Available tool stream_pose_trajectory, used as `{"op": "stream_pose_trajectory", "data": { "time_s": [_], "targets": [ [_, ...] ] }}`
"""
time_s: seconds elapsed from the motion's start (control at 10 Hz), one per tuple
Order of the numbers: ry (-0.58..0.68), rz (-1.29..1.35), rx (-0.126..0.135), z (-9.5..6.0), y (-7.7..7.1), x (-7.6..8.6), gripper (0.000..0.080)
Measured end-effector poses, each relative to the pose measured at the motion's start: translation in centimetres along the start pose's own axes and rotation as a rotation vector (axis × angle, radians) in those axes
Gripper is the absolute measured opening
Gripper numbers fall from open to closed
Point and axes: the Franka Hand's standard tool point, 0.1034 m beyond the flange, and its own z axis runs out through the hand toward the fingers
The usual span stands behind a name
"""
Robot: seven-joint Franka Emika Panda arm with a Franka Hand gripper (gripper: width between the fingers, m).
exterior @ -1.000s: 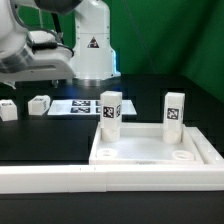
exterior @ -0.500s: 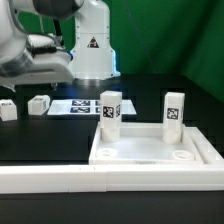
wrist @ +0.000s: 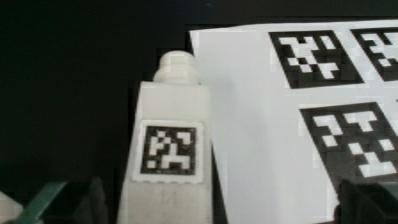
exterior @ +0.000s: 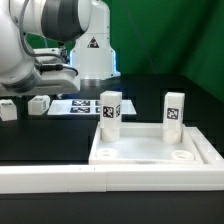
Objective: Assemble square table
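My fingers are above the lying white leg [wrist: 167,160] and would miss the leg now, so my gripper should lower first, then close.
The white square table top [exterior: 150,150] lies tray-like at the front. Two white tagged legs stand upright in its back corners, one toward the exterior view's left [exterior: 110,113] and one toward its right [exterior: 173,111]. Two more legs lie loose on the black table at the exterior view's left [exterior: 8,110] [exterior: 38,104]. In the wrist view one lying leg [wrist: 169,140] fills the middle, tag up, threaded tip pointing away. My gripper [wrist: 217,205] is open above it. One dark fingertip [wrist: 45,200] shows beside the leg, the other at the far edge. Nothing is held.
The marker board [exterior: 85,105] lies flat behind the table top and beside the loose leg; it also shows in the wrist view [wrist: 302,90]. The long white L-shaped wall [exterior: 50,180] runs along the front. The robot's base [exterior: 92,50] stands at the back.
The arm has swung down and toward the loose legs at the exterior view's left. The legs and the table top have not moved.
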Motion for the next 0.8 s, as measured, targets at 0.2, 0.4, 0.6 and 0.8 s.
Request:
{"op": "stream_pose_trajectory", "data": {
  "time_s": [0.2,0.4,0.6,0.8],
  "targets": [
    [-0.001,-0.002,0.000,0.0,0.0,0.0,0.0649],
    [-0.008,-0.005,-0.002,0.9,0.4,-0.1,0.0649],
    [-0.015,0.003,0.002,2.4,1.2,0.0,0.0649],
    [-0.022,0.003,-0.005,3.0,1.1,0.3,0.0649]
  ]
}}
